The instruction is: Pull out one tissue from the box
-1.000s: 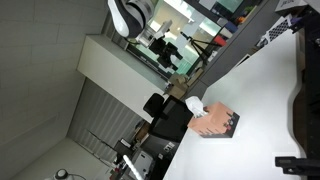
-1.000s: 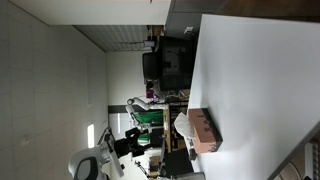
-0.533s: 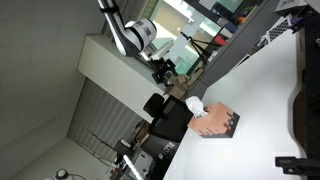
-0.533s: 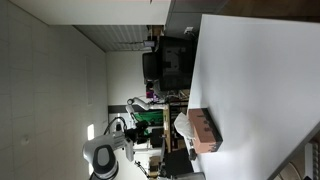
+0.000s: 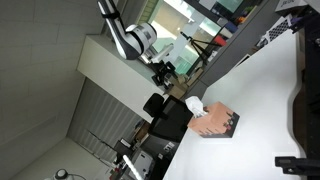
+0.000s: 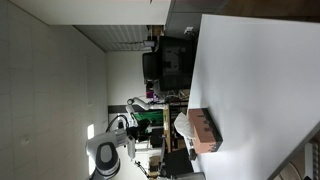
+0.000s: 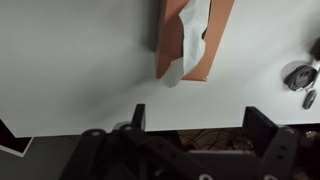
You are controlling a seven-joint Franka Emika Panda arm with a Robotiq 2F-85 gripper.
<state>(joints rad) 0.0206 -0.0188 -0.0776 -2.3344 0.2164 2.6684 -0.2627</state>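
My gripper should next pinch the white tissue by its loose end, which hangs over the box's near edge, to pull it free of the slot.
The box has a salmon-pink top and a dark side. It lies on the white table at the top of the wrist view. The white tissue sticks out of its slot and hangs over the box's near edge. My gripper is open and empty, well short of the box, with its fingers over the table's edge. In both exterior views the box sits near the table's edge, with the tissue on it. My gripper is in the air, apart from the box.
Small dark objects lie on the table to the right of the box. A black chair stands beside the table. Dark equipment sits along the table's far side. Clutter and cables show beyond the table edge.
The arm has swung and brought the gripper closer to the box over the last second. It has barely moved in the last half second. The box and tissue have not moved.
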